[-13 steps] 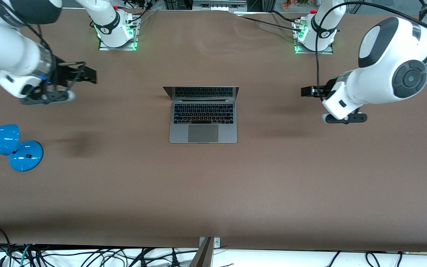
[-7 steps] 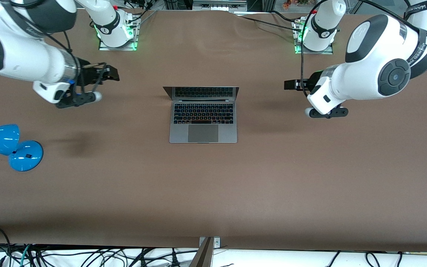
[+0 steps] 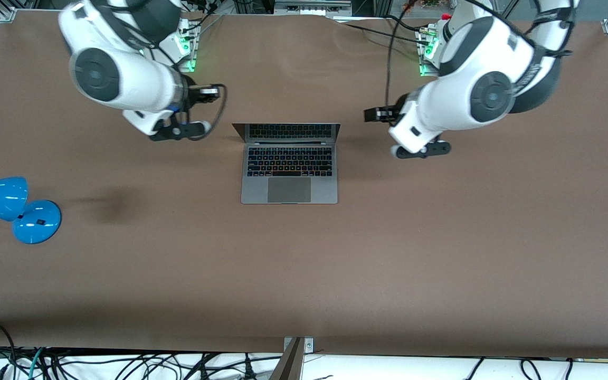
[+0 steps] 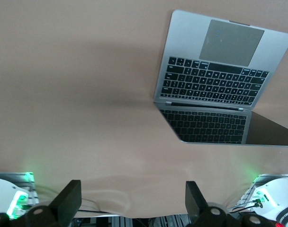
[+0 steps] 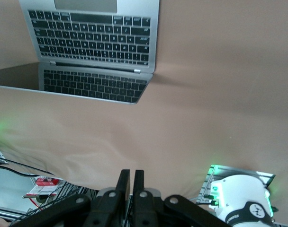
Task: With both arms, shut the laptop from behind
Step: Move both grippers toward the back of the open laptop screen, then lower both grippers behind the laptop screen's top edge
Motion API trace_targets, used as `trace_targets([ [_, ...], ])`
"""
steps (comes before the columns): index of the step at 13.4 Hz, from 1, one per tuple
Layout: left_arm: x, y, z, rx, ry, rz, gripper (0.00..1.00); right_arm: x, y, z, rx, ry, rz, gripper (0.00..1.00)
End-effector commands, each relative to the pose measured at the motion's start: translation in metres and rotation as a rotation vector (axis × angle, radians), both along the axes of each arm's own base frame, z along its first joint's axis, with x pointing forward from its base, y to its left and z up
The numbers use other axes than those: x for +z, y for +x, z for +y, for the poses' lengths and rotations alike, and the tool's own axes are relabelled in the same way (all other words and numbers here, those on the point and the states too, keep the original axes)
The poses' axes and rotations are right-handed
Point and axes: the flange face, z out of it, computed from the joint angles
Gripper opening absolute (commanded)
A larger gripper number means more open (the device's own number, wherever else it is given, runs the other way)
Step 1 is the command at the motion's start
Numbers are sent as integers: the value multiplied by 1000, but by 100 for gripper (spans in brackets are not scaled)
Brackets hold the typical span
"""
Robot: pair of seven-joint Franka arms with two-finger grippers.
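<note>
My left gripper is going to help close the laptop (image 3: 289, 182) next, and it will push the laptop's lid (image 3: 338, 124) from behind with its fingers shut for that.
The silver-grey laptop (image 3: 289, 182) stands open in the middle of the table, with its screen tilted up on the side toward the robots' bases. It also shows in the left wrist view (image 4: 215, 71) and the right wrist view (image 5: 94, 42). My right gripper (image 3: 208, 95) is over the table beside the lid's corner, toward the right arm's end. Its fingers (image 5: 124, 182) are nearly shut, with a small gap between them, and hold nothing. My left gripper (image 3: 372, 114) is over the table beside the other lid corner. Its fingers (image 4: 69, 202) are spread wide and empty.
A blue desk lamp (image 3: 16, 208) lies near the table's edge at the right arm's end. The arm bases (image 3: 441, 53) with green lights stand along the table's edge by the robots. Cables hang along the edge nearest the front camera.
Both arms have swung inward toward the laptop. Each gripper has moved from an outer part of the table to beside a lid corner. The laptop has not moved.
</note>
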Motion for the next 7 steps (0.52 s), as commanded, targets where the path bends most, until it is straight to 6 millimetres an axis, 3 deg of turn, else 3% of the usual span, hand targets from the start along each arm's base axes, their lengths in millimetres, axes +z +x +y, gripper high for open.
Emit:
trace_targets([
  [1, -12, -9, -28, 25, -1, 22, 97, -22, -7, 20, -8, -24, 52, 9],
  [3, -25, -16, -53, 60, 14, 30, 96, -41, -11, 29, -9, -18, 121, 9],
  [5, -40, -20, -70, 112, 20, 75, 81, -57, -11, 32, -14, -11, 167, 2],
  [7, -47, -33, -86, 231, 83, 139, 5, -75, -11, 39, -8, -21, 194, 2],
])
